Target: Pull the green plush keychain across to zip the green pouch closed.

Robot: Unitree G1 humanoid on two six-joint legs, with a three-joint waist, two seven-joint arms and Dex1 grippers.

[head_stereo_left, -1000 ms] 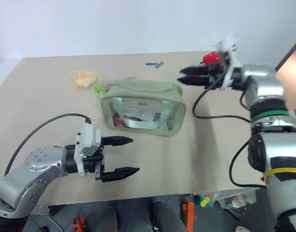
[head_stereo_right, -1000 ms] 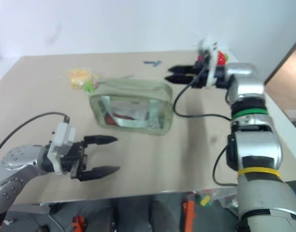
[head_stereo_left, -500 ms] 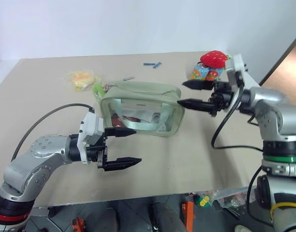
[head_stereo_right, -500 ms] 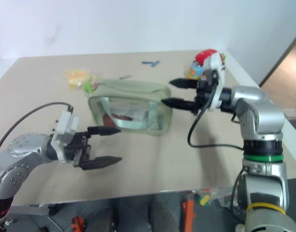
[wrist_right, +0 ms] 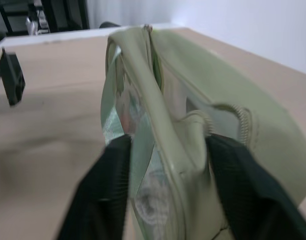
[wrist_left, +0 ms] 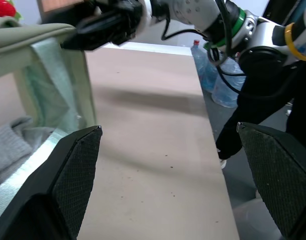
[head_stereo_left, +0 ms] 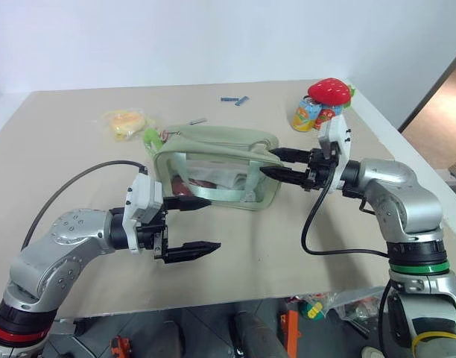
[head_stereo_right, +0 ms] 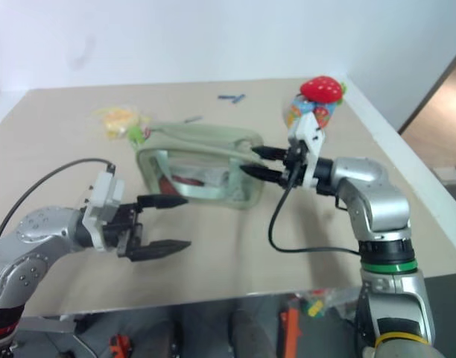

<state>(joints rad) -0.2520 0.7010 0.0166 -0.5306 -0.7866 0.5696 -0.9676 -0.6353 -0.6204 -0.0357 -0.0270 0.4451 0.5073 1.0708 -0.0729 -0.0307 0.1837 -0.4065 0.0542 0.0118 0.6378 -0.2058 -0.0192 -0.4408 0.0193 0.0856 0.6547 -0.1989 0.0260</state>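
Note:
I need to grab the pouch's fabric end [head_stereo_left: 164, 155] beside the zipper with my left gripper next. It will keep the zipper steady as the green plush keychain [head_stereo_left: 151, 136] is pulled.
The green pouch [head_stereo_left: 213, 168] stands mid-table, its clear window facing me and its zipper [wrist_right: 243, 120] along the top. The green plush keychain [head_stereo_left: 151, 136] hangs at the pouch's far left corner. My right gripper [head_stereo_left: 269, 162] points level at the pouch's right end, where its fingers [wrist_right: 100, 192] press either side of the fabric of the pouch [wrist_right: 168, 150]. My left gripper [head_stereo_left: 211, 224] hovers wide open in front of the pouch's lower left, holding nothing. Its fingers [wrist_left: 68, 185] frame bare table [wrist_left: 33, 100] in the left wrist view.
A yellow item in clear wrapper [head_stereo_left: 126, 121] lies behind and left of the pouch. A red strawberry toy on a colourful can [head_stereo_left: 325, 101] stands at the back right, small blue bits [head_stereo_left: 234, 99] at the back. The table edge [head_stereo_left: 287, 294] runs close in front.
My right arm has dropped from up at the back right down to the pouch's right end, and its fingers have narrowed onto the fabric. The left gripper has stayed open and nearly still.

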